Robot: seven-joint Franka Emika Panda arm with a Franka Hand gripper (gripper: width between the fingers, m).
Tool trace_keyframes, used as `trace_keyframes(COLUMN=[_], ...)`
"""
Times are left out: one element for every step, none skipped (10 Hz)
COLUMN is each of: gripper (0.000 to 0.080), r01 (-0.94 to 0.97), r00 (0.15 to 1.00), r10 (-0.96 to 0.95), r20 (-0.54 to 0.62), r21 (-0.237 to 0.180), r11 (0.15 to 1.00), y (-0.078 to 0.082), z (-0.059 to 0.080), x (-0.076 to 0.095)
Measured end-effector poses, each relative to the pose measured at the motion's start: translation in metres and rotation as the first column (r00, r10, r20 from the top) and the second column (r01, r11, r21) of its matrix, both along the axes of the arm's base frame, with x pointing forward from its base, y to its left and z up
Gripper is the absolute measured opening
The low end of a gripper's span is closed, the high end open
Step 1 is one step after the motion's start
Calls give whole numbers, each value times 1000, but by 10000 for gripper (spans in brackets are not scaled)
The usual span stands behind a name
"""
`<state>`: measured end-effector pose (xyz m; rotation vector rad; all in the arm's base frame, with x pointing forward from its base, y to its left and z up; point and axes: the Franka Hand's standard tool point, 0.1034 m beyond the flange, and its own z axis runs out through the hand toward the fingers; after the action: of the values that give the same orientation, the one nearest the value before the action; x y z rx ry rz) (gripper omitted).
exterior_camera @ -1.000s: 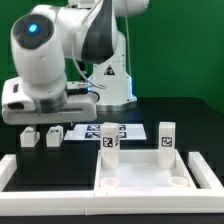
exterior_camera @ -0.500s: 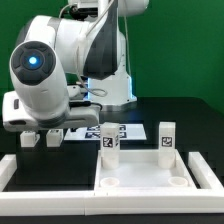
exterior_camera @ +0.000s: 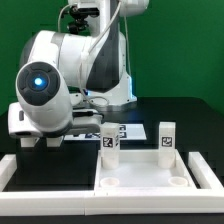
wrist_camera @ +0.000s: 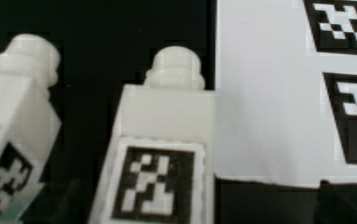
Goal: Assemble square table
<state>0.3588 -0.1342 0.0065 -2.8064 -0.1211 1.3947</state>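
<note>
My gripper should close on the tagged leg now, because my dark fingers are on both sides of the leg in the wrist view.
The white square tabletop (exterior_camera: 140, 178) lies at the front of the table, with two legs (exterior_camera: 110, 142) (exterior_camera: 167, 140) standing upright in its far corner sockets. Two loose legs lie side by side on the black table. The wrist view shows them close up: one tagged leg (wrist_camera: 161, 150) between the fingers and the other (wrist_camera: 15, 130) beside it. My gripper (exterior_camera: 45, 133) hangs low over these two legs at the exterior view's left. It is open, and its dark fingertips (wrist_camera: 344, 200) stand on either side of the middle leg without touching it.
The marker board (wrist_camera: 290, 90) lies right beside the loose legs, behind the tabletop in the exterior view. White border rails (exterior_camera: 12, 172) run along the front and both sides of the table. The arm's bulky body hides part of the loose legs from the exterior view.
The arm has swung down and toward the exterior view's right, lowering the open gripper over the two loose legs. The legs and the tabletop have not moved.
</note>
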Motion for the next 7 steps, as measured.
trace_keyframes(gripper=[649,649,538,386,386,288,288], r01=[-3,-4,-6,-8,-9,-11,-13], r00=[1000,1000,1000,1000,1000,1000,1000], r10=[3,4,6,8,9,11,13], r20=[2,1,1,1,1,0,0], r21=[2,2,3,4,5,5,6], r11=[1000,1000,1000,1000,1000,1000,1000], y=[0,1,1,1,2,2,3], z=[0,0,0,0,-1,-1,-1], x=[1,1,1,1,1,1,1])
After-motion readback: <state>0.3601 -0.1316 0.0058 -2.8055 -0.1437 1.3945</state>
